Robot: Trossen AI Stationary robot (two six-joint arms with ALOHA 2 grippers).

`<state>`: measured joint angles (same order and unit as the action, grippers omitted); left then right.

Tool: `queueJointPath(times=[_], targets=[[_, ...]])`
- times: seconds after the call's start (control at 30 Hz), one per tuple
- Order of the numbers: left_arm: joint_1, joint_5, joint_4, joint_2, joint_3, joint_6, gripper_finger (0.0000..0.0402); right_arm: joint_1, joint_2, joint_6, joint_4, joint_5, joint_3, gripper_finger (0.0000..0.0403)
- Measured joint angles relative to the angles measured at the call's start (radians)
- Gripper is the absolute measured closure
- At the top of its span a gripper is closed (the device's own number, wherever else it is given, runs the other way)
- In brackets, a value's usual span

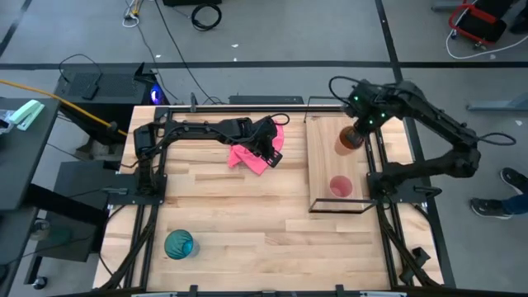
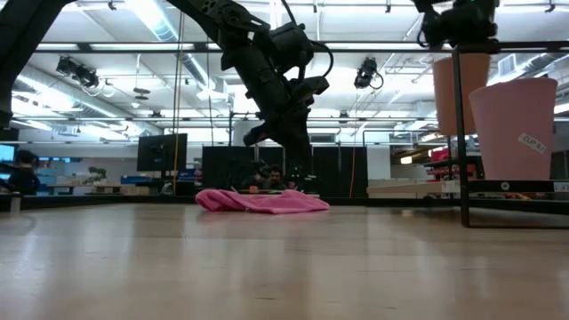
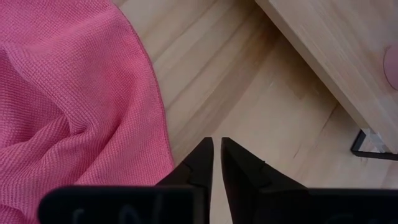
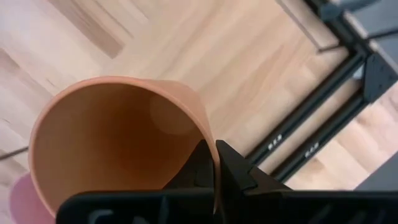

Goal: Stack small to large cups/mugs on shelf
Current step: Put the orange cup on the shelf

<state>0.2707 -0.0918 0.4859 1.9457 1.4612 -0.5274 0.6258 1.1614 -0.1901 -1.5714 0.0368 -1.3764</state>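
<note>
I should lower the orange cup (image 1: pixel 348 141) about 8 cm and move it about 3 cm toward the pink cup before my right gripper releases it: the orange cup's bottom is still above the shelf (image 1: pixel 323 157).
My right gripper (image 1: pixel 356 124) is shut on the orange cup (image 1: pixel 348 141) over the far end of the light-wood shelf (image 1: pixel 323 157). The cup also shows in the right wrist view (image 4: pixel 118 143) and the low view (image 2: pixel 459 93). The pink cup (image 1: pixel 341 187) stands upright on the shelf's near end (image 2: pixel 516 124). The teal-blue cup (image 1: pixel 179 244) stands on the table near its front left. My left gripper (image 3: pixel 215 163) is part open and empty, hanging just above the table beside the pink cloth (image 1: pixel 252 155). My right gripper holds the orange cup by its rim (image 4: pixel 209 144), one finger inside the cup and one outside, pinching the wall. The fingers come from above, pointing down. The cup is upright with its mouth up; whether its base rests on the shelf I cannot tell.
The shelf has a thin black wire frame (image 1: pixel 340 211) at its ends. The pink cloth (image 2: pixel 262 201) lies crumpled at the table's far middle. Bare plank tabletop (image 1: pixel 264 231) lies between the teal-blue cup and the shelf.
</note>
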Motion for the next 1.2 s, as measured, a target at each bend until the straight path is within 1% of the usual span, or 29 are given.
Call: queueJointPath(times=[0.13, 0.27, 0.43, 0.6, 0.8, 0.9, 1.2], targets=[[0.0, 0.002, -0.002, 0.0, 0.0, 0.0, 0.0361, 0.0, -0.029, -0.012, 0.039, -0.002, 0.086, 0.04], [0.0, 0.002, -0.002, 0.0, 0.0, 0.0, 0.0366, 0.0, -0.057, -0.012, 0.112, -0.043, 0.162, 0.04], [0.0, 0.002, -0.003, 0.0, 0.0, 0.0, 0.0364, -0.001, -0.06, -0.005, 0.129, -0.046, 0.217, 0.0399], [0.0, 0.002, -0.003, 0.0, 0.0, -0.001, 0.0359, -0.001, -0.06, 0.002, 0.143, -0.046, 0.228, 0.0399], [0.0, 0.002, -0.003, 0.0, 0.0, -0.003, 0.0362, -0.004, -0.057, 0.011, 0.153, -0.064, 0.228, 0.0399], [0.0, 0.002, -0.003, 0.0, 0.0, -0.003, 0.036, -0.009, -0.053, 0.014, 0.187, -0.064, 0.228, 0.0399], [0.0, 0.002, -0.003, 0.0, 0.0, -0.003, 0.0358, -0.014, 0.024, 0.034, 0.217, -0.069, 0.228, 0.0399]])
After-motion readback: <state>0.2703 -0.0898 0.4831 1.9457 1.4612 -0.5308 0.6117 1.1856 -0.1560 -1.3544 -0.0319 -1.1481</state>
